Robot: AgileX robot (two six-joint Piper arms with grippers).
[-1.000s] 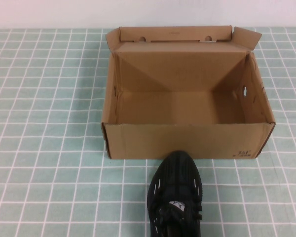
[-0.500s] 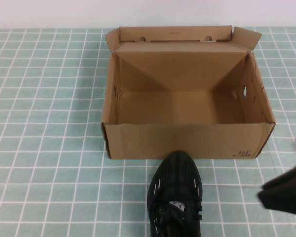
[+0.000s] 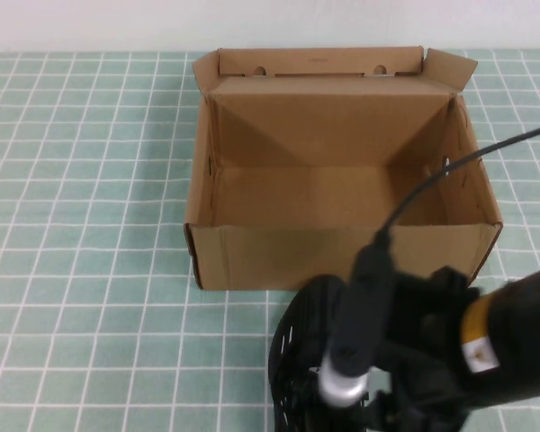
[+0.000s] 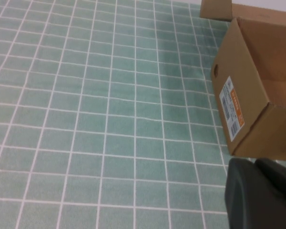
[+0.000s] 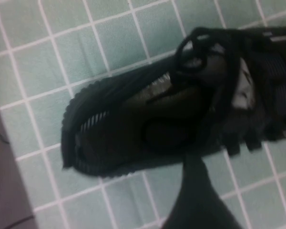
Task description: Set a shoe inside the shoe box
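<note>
The shoe (image 5: 148, 124) needs to go into the shoe box, so my right gripper will grab it by the collar of its opening next.
The shoe (image 3: 292, 355), a black knit sneaker with silver dashes, lies on the tiled cloth just in front of the shoe box (image 3: 342, 256). The brown cardboard box is open and empty, with its lid flap standing at the back. My right arm (image 3: 486, 346) reaches in from the right and covers the right part of the shoe. In the right wrist view the shoe (image 5: 148, 124) shows its opening and laces. My right gripper (image 5: 243, 179) is open just beside the shoe and holds nothing. My left gripper (image 4: 260, 198) hangs high at the box's left side (image 4: 250, 95), out of the high view.
A green-and-white tiled cloth (image 3: 90, 225) covers the table, with a pale wall at the back. The right arm's black cable (image 3: 450, 171) arcs over the box's right front corner. An orange-and-white label (image 4: 232, 109) is on the box's left end.
My right arm has swept in from the lower right edge and now sits over the shoe. The shoe and the box have not moved.
</note>
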